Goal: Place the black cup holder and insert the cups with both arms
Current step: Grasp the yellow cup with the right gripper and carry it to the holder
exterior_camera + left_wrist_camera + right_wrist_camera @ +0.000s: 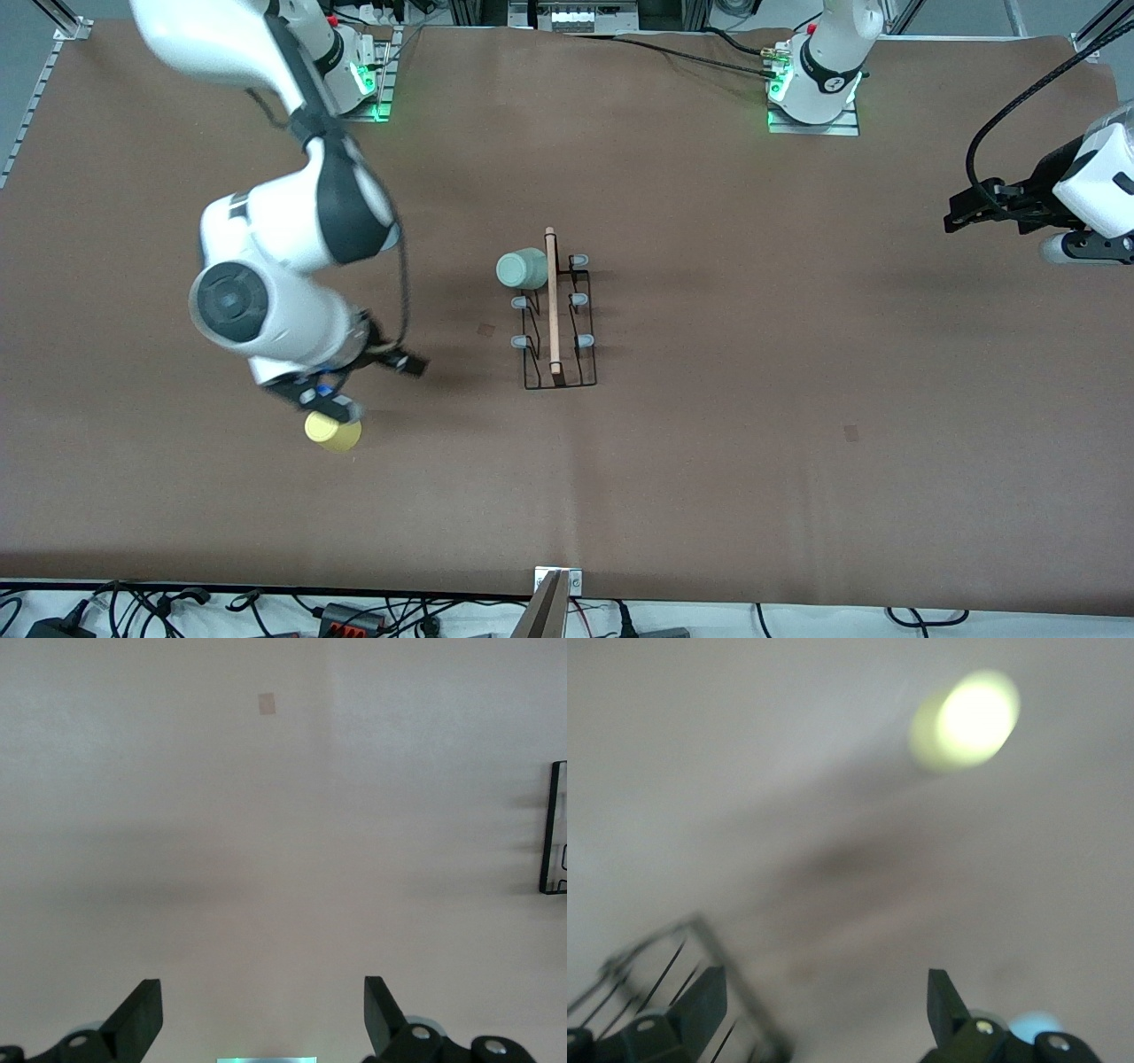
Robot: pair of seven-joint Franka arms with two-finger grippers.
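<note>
I will pick up the yellow cup next with my right gripper, by its closed base end (323,427). Then I can put the cup on the black cup holder (558,321).
The black cup holder (558,321) stands at the table's middle, its wooden rod handle on top. A pale green cup (522,268) sits on the peg farthest from the front camera, on the right arm's side. A yellow cup (332,431) stands on the table toward the right arm's end. My right gripper (372,385) is open and empty, over the table beside the yellow cup. Its wrist view shows the yellow cup (970,719) and the holder's wire (682,974), blurred. My left gripper (955,215) is open and empty, over the left arm's end; its view shows the holder's corner (554,828). A light blue cup shows partly at the bottom of the right wrist view.
Two small dark patches mark the brown table, one beside the holder (486,330) and one nearer the front camera (851,432). A bracket (556,595) sticks up at the table's front edge. Cables run along that edge.
</note>
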